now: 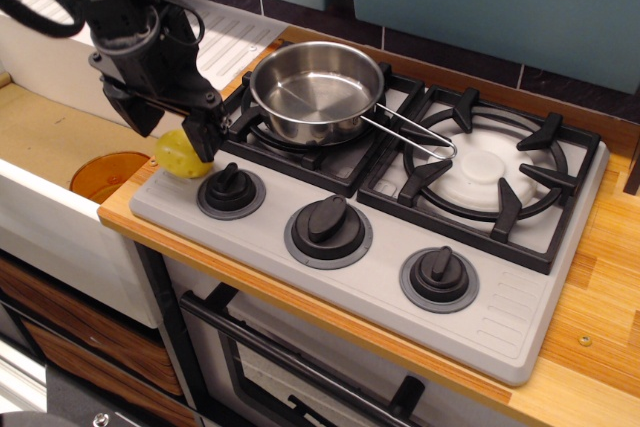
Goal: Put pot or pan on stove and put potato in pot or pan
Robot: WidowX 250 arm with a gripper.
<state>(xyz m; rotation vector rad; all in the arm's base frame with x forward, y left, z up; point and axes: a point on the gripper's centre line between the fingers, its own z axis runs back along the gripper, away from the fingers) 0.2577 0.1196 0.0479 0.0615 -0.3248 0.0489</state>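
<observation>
My gripper grabs the potato [177, 157] by its rounded sides next, to put the potato in the steel saucepan [316, 90].
The shiny steel saucepan [316, 90] sits empty on the left burner of the grey stove [520, 317], its wire handle pointing right. The yellow potato [177, 157] lies at the stove's front left corner, beside the left knob [231, 190]. My black gripper [172, 130] is open and lowered over the potato, one finger [205, 134] on its right side and the other on its left rear. The fingers straddle the potato; I cannot tell whether they touch it.
An orange disc [103, 177] lies in the sink [40, 137] at left. The right burner [486, 165] has a bare white disc. Two more knobs [327, 225] stand along the stove front. A white drainboard [235, 32] lies behind the gripper.
</observation>
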